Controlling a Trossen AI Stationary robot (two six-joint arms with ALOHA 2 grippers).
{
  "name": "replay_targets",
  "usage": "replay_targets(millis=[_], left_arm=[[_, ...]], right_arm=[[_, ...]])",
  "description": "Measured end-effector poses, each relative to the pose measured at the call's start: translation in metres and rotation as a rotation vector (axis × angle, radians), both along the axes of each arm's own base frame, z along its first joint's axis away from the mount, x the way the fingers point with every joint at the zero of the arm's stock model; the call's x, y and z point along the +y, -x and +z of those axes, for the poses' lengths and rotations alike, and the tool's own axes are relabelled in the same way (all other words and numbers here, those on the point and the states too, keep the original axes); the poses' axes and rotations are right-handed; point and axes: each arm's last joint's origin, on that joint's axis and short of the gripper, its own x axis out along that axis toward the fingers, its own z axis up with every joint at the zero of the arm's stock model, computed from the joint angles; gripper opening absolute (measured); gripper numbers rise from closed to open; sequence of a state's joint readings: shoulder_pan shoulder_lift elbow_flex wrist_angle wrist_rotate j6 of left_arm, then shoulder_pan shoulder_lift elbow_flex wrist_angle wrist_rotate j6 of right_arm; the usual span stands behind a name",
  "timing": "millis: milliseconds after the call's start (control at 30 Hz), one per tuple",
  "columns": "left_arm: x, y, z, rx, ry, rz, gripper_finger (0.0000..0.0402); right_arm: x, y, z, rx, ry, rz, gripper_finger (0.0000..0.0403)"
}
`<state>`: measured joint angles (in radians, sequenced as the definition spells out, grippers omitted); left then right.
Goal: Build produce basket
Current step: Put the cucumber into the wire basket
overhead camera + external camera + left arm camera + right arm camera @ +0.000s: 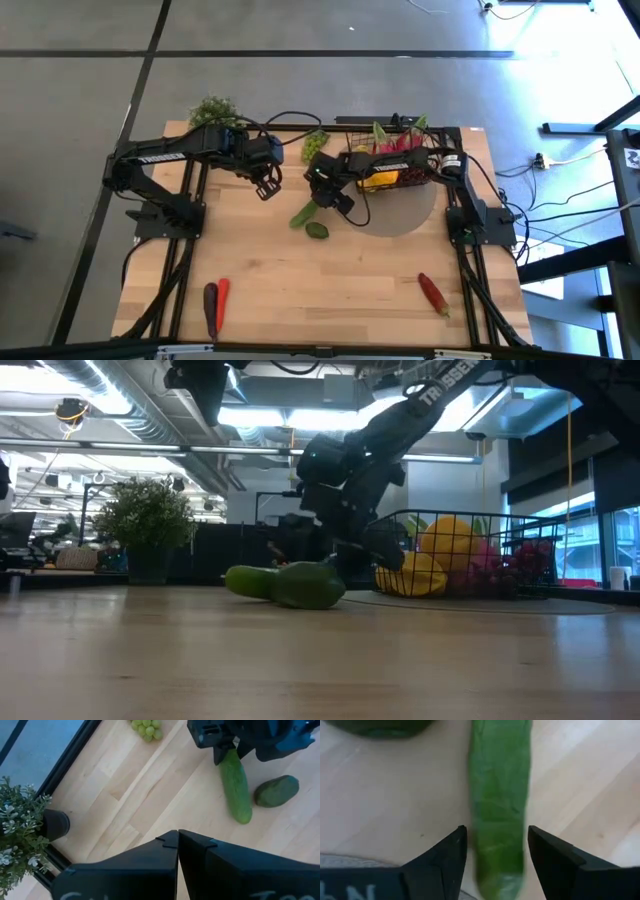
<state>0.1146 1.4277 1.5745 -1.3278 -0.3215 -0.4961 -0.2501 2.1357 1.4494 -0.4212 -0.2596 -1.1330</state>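
Note:
My fingers are on either side of the green cucumber and would hold it if they closed now, so my right gripper needs to close on the cucumber.
A green cucumber (500, 795) lies flat on the wooden table, with a dark green avocado (317, 231) just beside it. My right gripper (496, 832) is open and low over the cucumber's far end, one finger (451, 855) on each side; I see narrow gaps between fingers and cucumber. The black wire basket (350, 130) stands at the far right on a grey round mat and holds yellow, pink and purple produce. Green grapes (314, 145) lie to the left of the basket. My left gripper (268, 188) hangs shut above the table's left half, holding nothing.
A small potted plant (213, 110) stands at the far left corner. A red and a dark long vegetable (215, 303) lie near the front left, a red chili (433, 292) near the front right. Bare wood lies across the table's middle and front.

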Motion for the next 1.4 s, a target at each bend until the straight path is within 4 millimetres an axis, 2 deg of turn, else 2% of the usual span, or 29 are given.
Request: replay_targets(millis=[167,267,400,633,833,1033,1200,1400], left_arm=[[0.0,0.0,0.0,0.005,-0.001,-0.005,0.0],[0.0,0.001,-0.001,0.018,0.001,-0.007,0.0],[0.0,0.002,-0.001,0.029,0.001,-0.008,0.0],[0.0,0.002,-0.001,0.029,0.001,-0.008,0.0],[0.0,0.002,-0.001,0.039,-0.01,-0.032,0.0],[-0.005,0.002,-0.001,0.048,-0.044,-0.053,0.0],[-0.013,0.006,0.004,0.042,-0.107,-0.079,0.0],[-0.02,0.007,0.006,0.018,-0.136,-0.061,0.0]], right_arm=[[0.0,-0.001,-0.003,0.006,-0.027,-0.042,0.0187],[-0.001,-0.001,-0.003,0.018,-0.049,-0.093,0.015],[0.003,0.001,-0.004,0.048,-0.053,-0.092,0.0081],[0.019,0.007,0.003,0.15,-0.008,-0.168,0.0078],[0.026,0.013,0.04,0.269,-0.041,-0.284,0.0078],[0.025,0.017,0.081,0.382,0.024,-0.436,0.0078],[0.023,0.019,0.12,0.392,0.178,-0.541,0.0078],[0.02,0.027,0.153,0.42,0.311,-0.594,0.0078]])
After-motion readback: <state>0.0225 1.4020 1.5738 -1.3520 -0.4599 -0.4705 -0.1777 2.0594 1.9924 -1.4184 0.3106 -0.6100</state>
